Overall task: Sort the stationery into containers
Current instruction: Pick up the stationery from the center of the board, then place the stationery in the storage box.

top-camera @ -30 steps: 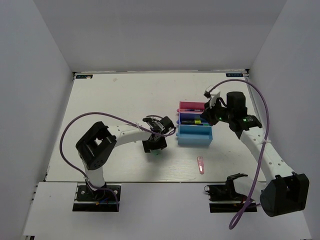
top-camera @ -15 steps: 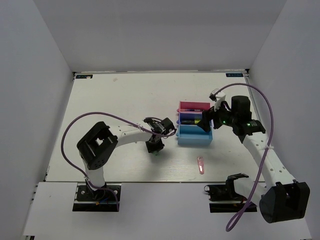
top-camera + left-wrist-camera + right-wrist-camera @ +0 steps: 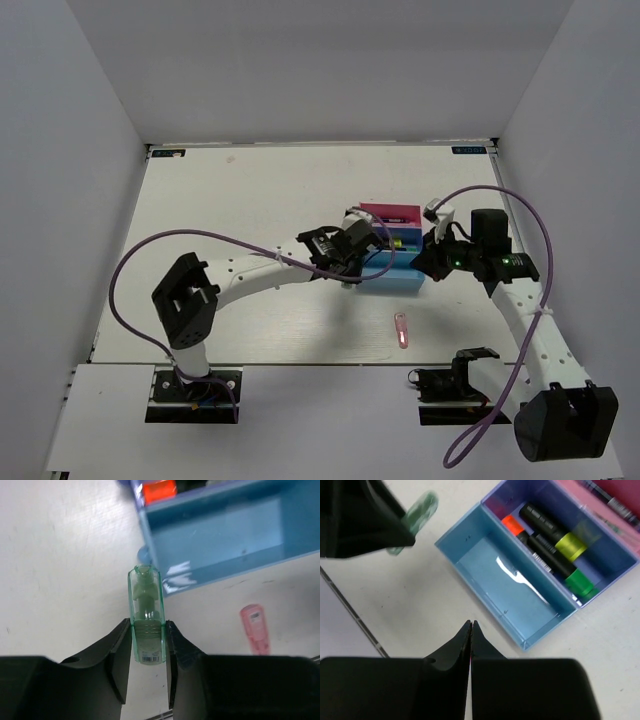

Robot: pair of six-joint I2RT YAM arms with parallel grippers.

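My left gripper holds the pale green stick (image 3: 146, 605) beside the corner of the light blue tray. The stick would land outside now, so I will move it over the tray before my left gripper lets it go.
My left gripper (image 3: 146, 626) is shut on a pale green stick (image 3: 146, 605) and holds it just off the near left corner of the light blue tray (image 3: 225, 535). That tray shows nothing inside it. In the top view the left gripper (image 3: 350, 268) sits at the left end of the three joined containers (image 3: 392, 245). The dark blue tray (image 3: 600, 545) holds black highlighters with orange (image 3: 511, 524), yellow (image 3: 570, 545) and green (image 3: 580, 582) ends. A thin pen lies in the pink tray (image 3: 620, 517). My right gripper (image 3: 470, 625) is shut and empty over bare table beside the light blue tray.
A pink plastic stick, like the green one, lies flat on the white table (image 3: 250, 200) in front of the trays, between the two arms; it also shows in the left wrist view. Grey walls enclose the table on three sides.
My left gripper closed on the green stick and carried it right to the light blue tray's corner. My right gripper drew back from over the trays toward the right.
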